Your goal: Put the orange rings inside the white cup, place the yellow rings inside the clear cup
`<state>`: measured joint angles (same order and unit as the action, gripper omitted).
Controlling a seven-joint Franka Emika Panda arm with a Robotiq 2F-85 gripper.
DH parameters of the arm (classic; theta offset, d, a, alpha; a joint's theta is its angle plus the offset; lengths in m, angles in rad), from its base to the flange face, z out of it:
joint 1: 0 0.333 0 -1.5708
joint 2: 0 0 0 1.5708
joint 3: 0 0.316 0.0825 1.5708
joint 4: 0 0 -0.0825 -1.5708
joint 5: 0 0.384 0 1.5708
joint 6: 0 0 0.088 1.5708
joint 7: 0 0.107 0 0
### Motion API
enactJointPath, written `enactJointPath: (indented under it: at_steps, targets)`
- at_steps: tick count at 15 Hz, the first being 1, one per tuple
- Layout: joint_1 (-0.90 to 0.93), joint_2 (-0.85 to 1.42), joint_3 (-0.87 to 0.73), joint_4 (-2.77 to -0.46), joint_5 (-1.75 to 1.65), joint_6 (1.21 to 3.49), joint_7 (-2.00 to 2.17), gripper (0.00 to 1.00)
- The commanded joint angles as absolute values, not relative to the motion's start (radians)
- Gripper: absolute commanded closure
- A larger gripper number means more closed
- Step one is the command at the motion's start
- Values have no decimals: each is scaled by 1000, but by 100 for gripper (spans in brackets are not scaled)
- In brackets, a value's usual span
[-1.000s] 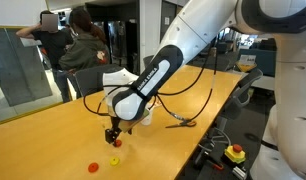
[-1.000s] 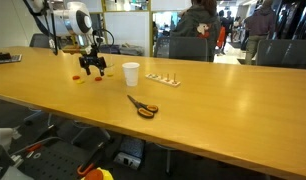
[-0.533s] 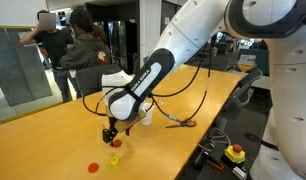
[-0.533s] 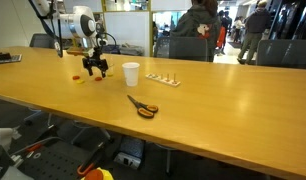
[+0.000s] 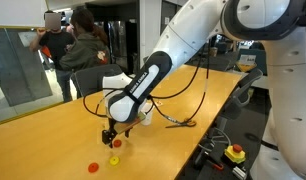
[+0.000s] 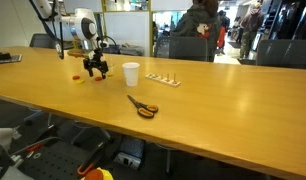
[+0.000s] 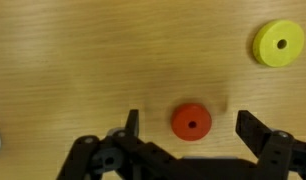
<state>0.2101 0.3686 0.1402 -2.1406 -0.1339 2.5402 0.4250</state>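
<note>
My fingers are on both sides of the orange ring [image 7: 191, 122], which lies flat with both sides free. My gripper should close now, as it would hold the ring.
In the wrist view an orange ring [image 7: 192, 121] lies flat on the wooden table, between the two fingers of my open gripper [image 7: 193, 128]; neither finger touches it. A yellow ring [image 7: 279, 44] lies further off at the upper right. In both exterior views the gripper [image 5: 111, 133] [image 6: 95, 68] hangs low over the table. Near it lie a yellow ring [image 5: 114, 160] and another orange ring [image 5: 92, 167]. The white cup [image 6: 130, 73] stands upright just beside the gripper. In the second exterior view the white cup stands just right of the gripper.
Orange-handled scissors [image 6: 143, 107] lie on the long wooden table [image 6: 223, 110], nearer the front edge. A pale strip with small pieces on it [image 6: 163, 80] lies past the white cup. People and chairs stand behind the table.
</note>
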Motion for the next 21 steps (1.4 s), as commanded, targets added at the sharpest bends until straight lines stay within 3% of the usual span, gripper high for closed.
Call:
enactJointPath:
  at_steps: [1,7,8,10,16,21]
  targets:
    - [236,388,118,-2116,-107,2561,410,0]
    - [249,399,107,-2106,-115,2570,415,0]
    - [251,400,103,-2106,-117,2576,416,25]
    - [255,402,98,-2105,-120,2580,416,34]
    - [259,396,86,-2108,-126,2571,422,81]
    - [260,348,67,-2139,-144,2499,418,80]
